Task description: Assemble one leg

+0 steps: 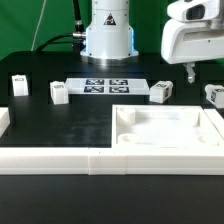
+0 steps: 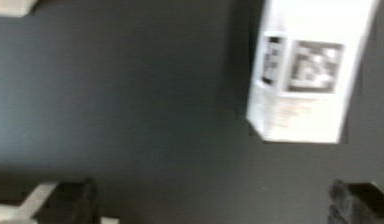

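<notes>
My gripper is going to assemble the leg on the white square panel, so next it should grab the leg by its tagged end (image 1: 214,96) (image 2: 311,72).
Several small white legs with square tags stand on the black table: two at the exterior view's left (image 1: 19,85) (image 1: 58,93), one right of the marker board (image 1: 160,91), one at the far right (image 1: 214,95). My gripper (image 1: 189,72) hangs above the table between the two right legs, touching neither. In the wrist view one leg (image 2: 304,70) lies on the dark table, its tag facing up, well ahead of my gripper (image 2: 214,205). Both dark fingers (image 2: 64,200) are wide apart with only bare table between them.
The large white square panel (image 1: 165,128) lies at the front right. A low white wall (image 1: 55,157) runs along the front edge and the left. The marker board (image 1: 105,85) lies before the robot base (image 1: 107,30). A white corner (image 2: 8,6) shows at the wrist view's edge.
</notes>
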Robot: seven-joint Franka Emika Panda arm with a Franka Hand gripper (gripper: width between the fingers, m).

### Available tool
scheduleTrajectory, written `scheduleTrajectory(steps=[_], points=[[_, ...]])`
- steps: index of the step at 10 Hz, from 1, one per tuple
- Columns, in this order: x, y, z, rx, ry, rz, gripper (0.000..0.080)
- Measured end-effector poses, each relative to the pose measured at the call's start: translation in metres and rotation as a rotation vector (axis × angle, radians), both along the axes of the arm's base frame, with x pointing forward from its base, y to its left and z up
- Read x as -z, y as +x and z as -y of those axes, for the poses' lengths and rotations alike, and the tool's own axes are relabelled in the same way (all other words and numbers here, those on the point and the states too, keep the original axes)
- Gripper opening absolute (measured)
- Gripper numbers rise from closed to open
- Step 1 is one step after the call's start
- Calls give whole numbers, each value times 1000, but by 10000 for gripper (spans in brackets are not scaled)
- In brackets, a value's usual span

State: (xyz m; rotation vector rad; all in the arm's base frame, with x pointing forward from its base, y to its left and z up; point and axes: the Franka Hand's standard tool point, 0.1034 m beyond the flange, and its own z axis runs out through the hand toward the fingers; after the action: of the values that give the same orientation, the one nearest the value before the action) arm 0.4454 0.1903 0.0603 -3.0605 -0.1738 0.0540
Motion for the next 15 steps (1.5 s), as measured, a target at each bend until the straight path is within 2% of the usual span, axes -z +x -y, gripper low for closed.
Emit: scheduleTrajectory(steps=[1, 5, 6, 8, 11, 12, 13, 14, 15], points=[[-1, -2, -13, 54, 1, -2, 649], [0, -6, -10, 31, -16, -57, 649], [-1, -13, -4, 15, -47, -178, 649], [4, -21, -8, 3, -89, -344, 649], [13, -26, -12, -7, -148, -587, 649], [16, -33, -13, -5, -173, -698, 649], [20, -34, -16, -11, -181, -780, 649], [28, -34, -21, -18, -185, -817, 649], [33, -32, -25, -6, -185, -798, 649]])
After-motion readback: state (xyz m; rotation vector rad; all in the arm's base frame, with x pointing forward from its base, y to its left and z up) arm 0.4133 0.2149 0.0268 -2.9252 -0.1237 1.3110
